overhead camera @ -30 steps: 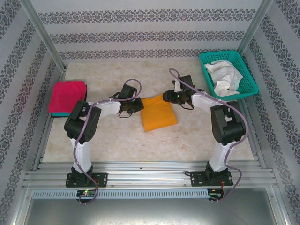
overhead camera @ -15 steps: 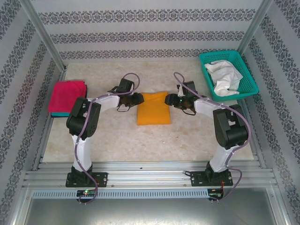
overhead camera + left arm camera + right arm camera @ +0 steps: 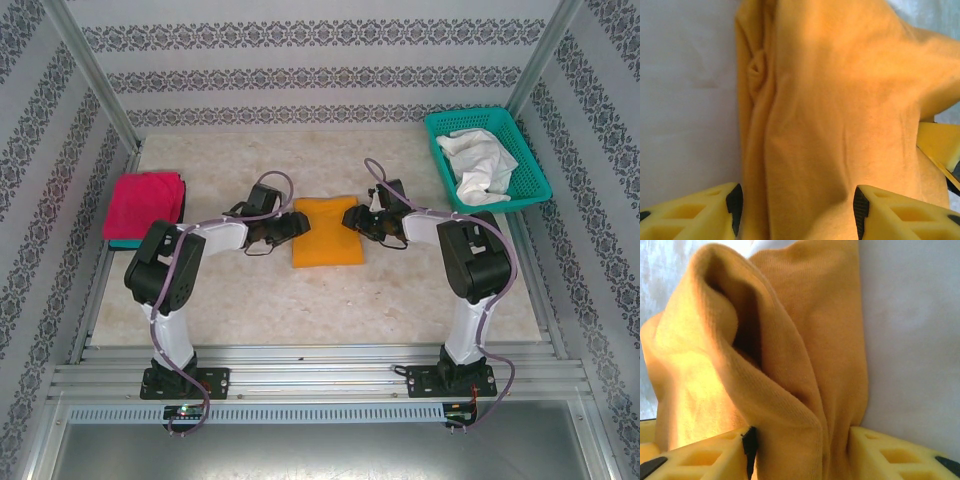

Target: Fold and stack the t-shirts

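My left gripper grabs the folded mustard-orange t-shirt by its side edge facing the magenta t-shirt next, layers together, to stack it still folded.
The mustard-orange t-shirt (image 3: pixel 326 232) lies folded into a small rectangle at the table's middle. My left gripper (image 3: pixel 292 226) sits at its left edge. In the left wrist view that gripper (image 3: pixel 797 205) is open, with the orange cloth (image 3: pixel 840 110) lying loose between the wide-set fingers (image 3: pixel 734 202). My right gripper (image 3: pixel 355 218) is at the shirt's upper right edge. In the right wrist view it (image 3: pixel 800 450) is shut on a bunched fold of the orange cloth (image 3: pixel 780 365). A folded magenta t-shirt (image 3: pixel 145 203) rests on a teal one (image 3: pixel 125 243) at the far left.
A teal lattice basket (image 3: pixel 520 135) with white cloth (image 3: pixel 478 160) in it stands at the back right corner. Metal frame posts and patterned walls close in the table. Bare tabletop (image 3: pixel 320 300) lies in front of the orange shirt.
The orange shirt has turned from tilted to square. My left gripper has let go and opened. Both grippers have moved in against the shirt's sides, and the right jaws have narrowed on the cloth.
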You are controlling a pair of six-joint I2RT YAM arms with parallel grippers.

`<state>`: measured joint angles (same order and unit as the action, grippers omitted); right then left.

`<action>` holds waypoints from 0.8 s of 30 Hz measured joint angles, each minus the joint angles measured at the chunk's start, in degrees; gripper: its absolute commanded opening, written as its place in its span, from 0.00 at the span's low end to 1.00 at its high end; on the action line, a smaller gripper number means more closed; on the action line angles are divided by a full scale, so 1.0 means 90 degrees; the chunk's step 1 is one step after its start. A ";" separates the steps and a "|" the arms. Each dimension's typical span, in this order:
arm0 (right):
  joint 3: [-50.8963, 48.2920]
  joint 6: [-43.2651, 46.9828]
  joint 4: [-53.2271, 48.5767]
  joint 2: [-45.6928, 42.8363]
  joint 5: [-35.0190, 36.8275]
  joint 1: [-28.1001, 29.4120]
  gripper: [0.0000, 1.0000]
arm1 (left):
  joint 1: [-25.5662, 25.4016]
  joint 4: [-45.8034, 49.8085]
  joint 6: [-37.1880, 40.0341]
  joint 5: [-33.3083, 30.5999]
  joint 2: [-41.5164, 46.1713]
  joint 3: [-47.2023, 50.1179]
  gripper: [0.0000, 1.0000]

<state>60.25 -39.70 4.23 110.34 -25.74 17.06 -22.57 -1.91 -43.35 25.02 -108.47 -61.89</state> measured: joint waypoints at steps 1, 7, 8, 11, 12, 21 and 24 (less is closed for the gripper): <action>0.0000 -0.0019 0.0024 0.0010 -0.0034 0.0000 0.48 | -0.0039 -0.0019 -0.0007 0.0000 -0.0046 0.0000 0.61; 0.0000 -0.0078 0.0102 0.0036 -0.0163 -0.0002 0.47 | -0.0066 -0.0068 -0.0027 0.0029 -0.0253 -0.0146 0.61; 0.0000 -0.0080 0.0112 0.0051 -0.0187 -0.0002 0.47 | -0.0066 -0.0087 -0.0029 0.0034 -0.0299 -0.0185 0.61; 0.0000 -0.0102 0.0160 0.0090 -0.0243 -0.0002 0.47 | -0.0066 -0.0226 -0.0075 0.0100 -0.0408 -0.0250 0.59; 0.0000 -0.0107 0.0172 0.0092 -0.0255 -0.0002 0.46 | -0.0066 -0.0253 -0.0104 0.0109 -0.0420 -0.0250 0.58; 0.0005 -0.0245 0.0379 0.0199 -0.0447 0.0022 0.44 | -0.0070 -0.0658 -0.0498 0.0340 -0.0590 -0.0255 0.49; 0.0017 -0.0294 0.0488 0.0245 -0.0488 0.0051 0.44 | -0.0068 -0.0695 -0.0573 0.0396 -0.0641 -0.0304 0.46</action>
<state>60.40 -42.35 8.62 112.55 -30.13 17.52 -23.18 -8.16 -48.51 28.58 -114.24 -64.62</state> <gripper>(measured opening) 0.441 0.479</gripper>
